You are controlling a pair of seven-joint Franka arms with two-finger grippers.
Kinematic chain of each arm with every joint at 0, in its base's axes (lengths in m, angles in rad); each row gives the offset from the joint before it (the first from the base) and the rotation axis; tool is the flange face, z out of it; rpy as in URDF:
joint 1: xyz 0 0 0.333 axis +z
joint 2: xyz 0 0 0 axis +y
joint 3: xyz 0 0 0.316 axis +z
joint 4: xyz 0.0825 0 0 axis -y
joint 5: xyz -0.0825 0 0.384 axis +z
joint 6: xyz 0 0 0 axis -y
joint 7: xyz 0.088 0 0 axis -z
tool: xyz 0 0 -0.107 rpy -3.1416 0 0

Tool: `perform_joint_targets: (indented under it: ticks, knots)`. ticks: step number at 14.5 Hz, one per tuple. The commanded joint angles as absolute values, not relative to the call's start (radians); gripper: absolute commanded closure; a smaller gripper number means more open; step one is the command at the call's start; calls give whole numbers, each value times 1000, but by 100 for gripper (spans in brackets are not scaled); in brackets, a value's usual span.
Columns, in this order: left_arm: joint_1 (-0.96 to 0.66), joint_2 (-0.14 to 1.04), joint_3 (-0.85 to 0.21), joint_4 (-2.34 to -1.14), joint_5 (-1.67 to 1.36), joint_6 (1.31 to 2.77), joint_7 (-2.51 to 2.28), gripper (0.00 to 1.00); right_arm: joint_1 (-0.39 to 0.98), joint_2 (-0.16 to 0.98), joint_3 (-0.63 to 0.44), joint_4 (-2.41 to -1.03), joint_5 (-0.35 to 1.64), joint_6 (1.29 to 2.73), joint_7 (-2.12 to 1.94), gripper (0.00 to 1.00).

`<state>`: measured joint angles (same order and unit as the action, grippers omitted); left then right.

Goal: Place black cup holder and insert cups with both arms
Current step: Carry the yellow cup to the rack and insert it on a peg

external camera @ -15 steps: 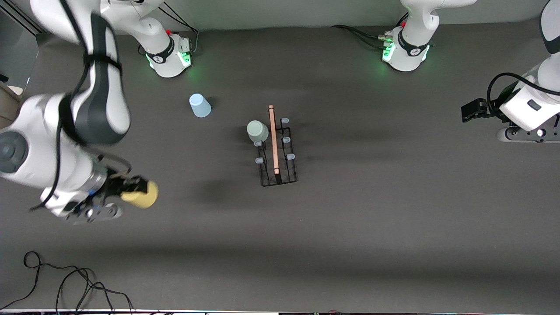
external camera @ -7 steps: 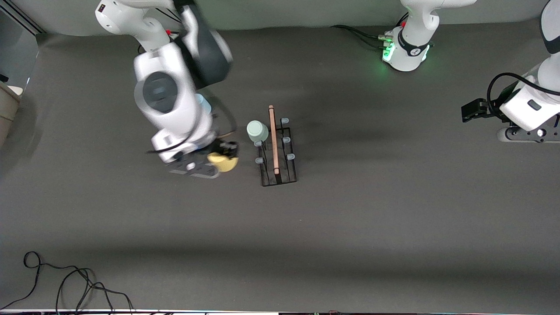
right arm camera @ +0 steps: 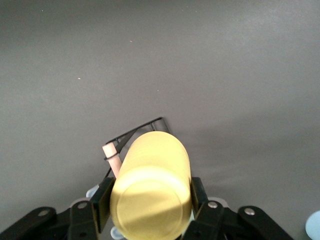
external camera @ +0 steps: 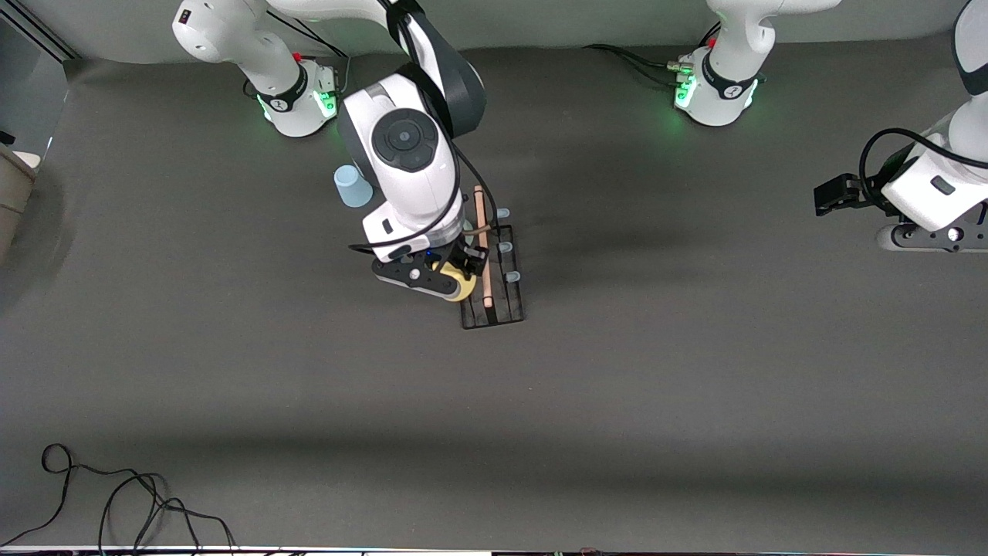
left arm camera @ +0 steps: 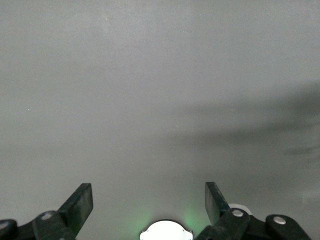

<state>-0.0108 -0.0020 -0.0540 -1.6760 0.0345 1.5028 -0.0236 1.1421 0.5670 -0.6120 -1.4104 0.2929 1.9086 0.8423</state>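
Observation:
The yellow cup hangs short of the black cup holder's peg in the front view. It should move down about 8 cm with my right gripper next, as it is too early to release the cup.
The black cup holder (external camera: 502,297) stands mid-table, its wooden rod handle (external camera: 480,207) on top. My right gripper (external camera: 457,279) is shut on the yellow cup (external camera: 463,290) and holds it upside down over the cup holder's pegs that face the right arm's end. In the right wrist view the yellow cup (right arm camera: 152,182) sits between my fingers (right arm camera: 102,202), with the handle's end (right arm camera: 111,155) just past it. The light blue cup (external camera: 351,187) stands farther from the front camera, toward the right arm's base. The pale green cup is hidden under the right wrist. My left gripper (external camera: 824,199) waits open and empty at its end of the table.
A black cable (external camera: 116,502) lies coiled near the table's front corner at the right arm's end. The left wrist view shows my open left gripper (left arm camera: 147,200) over bare grey table. The light blue cup's edge (right arm camera: 314,226) shows in the right wrist view.
My right arm has swung from its end of the table to the cup holder, carrying the yellow cup. It now hides the green cup. The left arm has not moved.

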Motion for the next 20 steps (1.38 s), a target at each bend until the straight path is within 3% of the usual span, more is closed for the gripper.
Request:
perform_joint_targets:
  ticks: [1, 16, 17, 18, 19, 20]
  knots:
    - [-8, -21, -55, -1680, 41, 1493, -9, 0, 1135, 609, -601, -1390, 302, 1937, 865, 74]
    - [-8, -21, -55, -1680, 41, 1493, -9, 0, 1134, 618, -588, -1551, 370, 2128, 785, 73]
    - [-8, -21, -55, -1680, 41, 1493, -9, 0, 1134, 623, -584, -1554, 371, 2128, 785, 67]
    - [-8, -21, -55, -1680, 41, 1493, -9, 0, 1132, 624, -583, -1554, 371, 2126, 785, 28]
    - [-8, -21, -55, -1680, 41, 1493, -9, 0, 1128, 621, -584, -1551, 376, 2123, 787, 1]
    - [-8, -21, -55, -1680, 41, 1493, -9, 0, 1123, 612, -584, -1548, 376, 2115, 785, 0]
